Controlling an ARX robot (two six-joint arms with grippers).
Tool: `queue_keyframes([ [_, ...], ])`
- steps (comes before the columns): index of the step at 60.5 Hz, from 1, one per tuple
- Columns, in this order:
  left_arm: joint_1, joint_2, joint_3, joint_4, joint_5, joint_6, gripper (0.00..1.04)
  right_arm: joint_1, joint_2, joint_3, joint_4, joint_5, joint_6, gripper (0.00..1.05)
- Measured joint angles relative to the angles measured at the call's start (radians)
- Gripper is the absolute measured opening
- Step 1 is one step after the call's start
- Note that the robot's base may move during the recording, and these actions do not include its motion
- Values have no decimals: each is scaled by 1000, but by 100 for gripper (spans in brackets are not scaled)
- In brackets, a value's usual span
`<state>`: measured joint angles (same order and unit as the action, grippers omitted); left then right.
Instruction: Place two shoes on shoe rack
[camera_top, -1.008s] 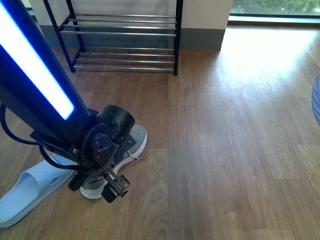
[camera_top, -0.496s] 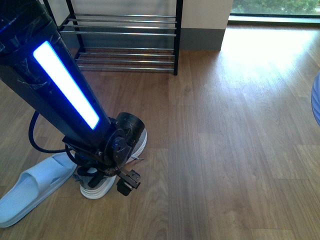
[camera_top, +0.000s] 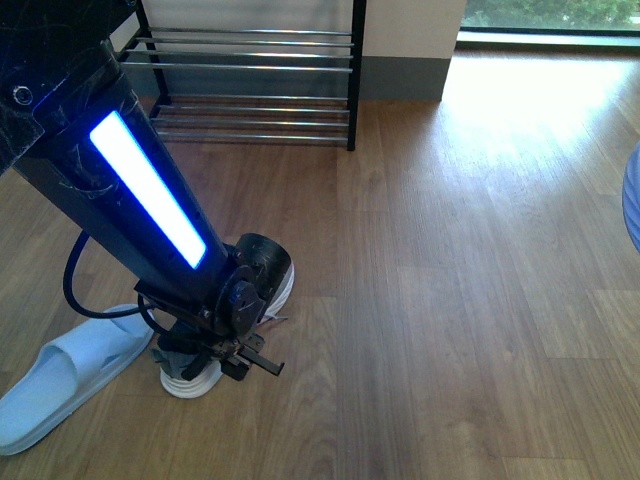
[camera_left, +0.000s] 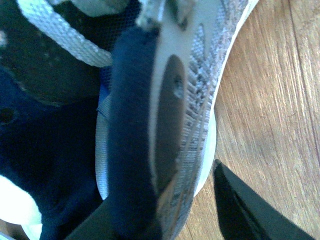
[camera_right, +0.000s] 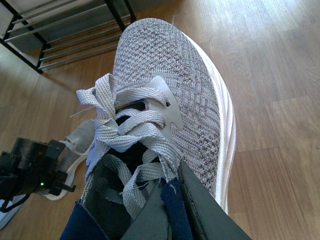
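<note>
My left gripper grabs the grey sneaker on the floor by its padded heel collar (camera_top: 190, 365) next, to place it on the shoe rack (camera_top: 250, 75).
One grey sneaker (camera_top: 283, 287) lies on the wood floor, toe toward the shoe rack (camera_top: 250, 75). My left gripper (camera_top: 225, 365) is down at its heel and closing. In the left wrist view the left gripper (camera_left: 165, 192) straddles the dark padded collar (camera_left: 130, 130), with one finger (camera_left: 245, 210) outside by the white sole. A pale blue slide (camera_top: 60, 375) lies just left of that sneaker. My right gripper (camera_right: 167, 202) is shut on the dark collar of the other grey sneaker (camera_right: 170, 75), held above the floor. The right arm is out of the front view.
The rack (camera_right: 65, 30) stands against the far wall with bare chrome bars in sight. A bright window (camera_top: 550, 15) fills the back right. A pale blue rounded object (camera_top: 632, 200) cuts in at the right edge. Wood floor (camera_top: 460, 300) spreads to the right.
My left arm has swung in and lowered, bringing its gripper down around the heel of the sneaker on the floor. The sneaker and slide have stayed in place.
</note>
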<state>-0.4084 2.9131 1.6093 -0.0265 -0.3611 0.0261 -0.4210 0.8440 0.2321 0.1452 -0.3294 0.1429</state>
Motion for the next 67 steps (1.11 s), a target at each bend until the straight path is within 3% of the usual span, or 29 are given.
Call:
queue_keyframes([
  [8, 8, -23, -13, -10, 64, -85, 2, 0, 0, 0, 0, 0, 0, 1],
  [20, 25, -114, -76, 9, 106, -234, 2, 0, 0, 0, 0, 0, 0, 1],
  [32, 44, -378, -245, 120, 127, -329, 2, 0, 0, 0, 0, 0, 0, 1],
  [49, 8, -912, -622, 260, 108, -269, 2, 0, 0, 0, 0, 0, 0, 1],
  [67, -49, -1485, -934, 152, 101, -207, 2, 0, 0, 0, 0, 0, 0, 1],
])
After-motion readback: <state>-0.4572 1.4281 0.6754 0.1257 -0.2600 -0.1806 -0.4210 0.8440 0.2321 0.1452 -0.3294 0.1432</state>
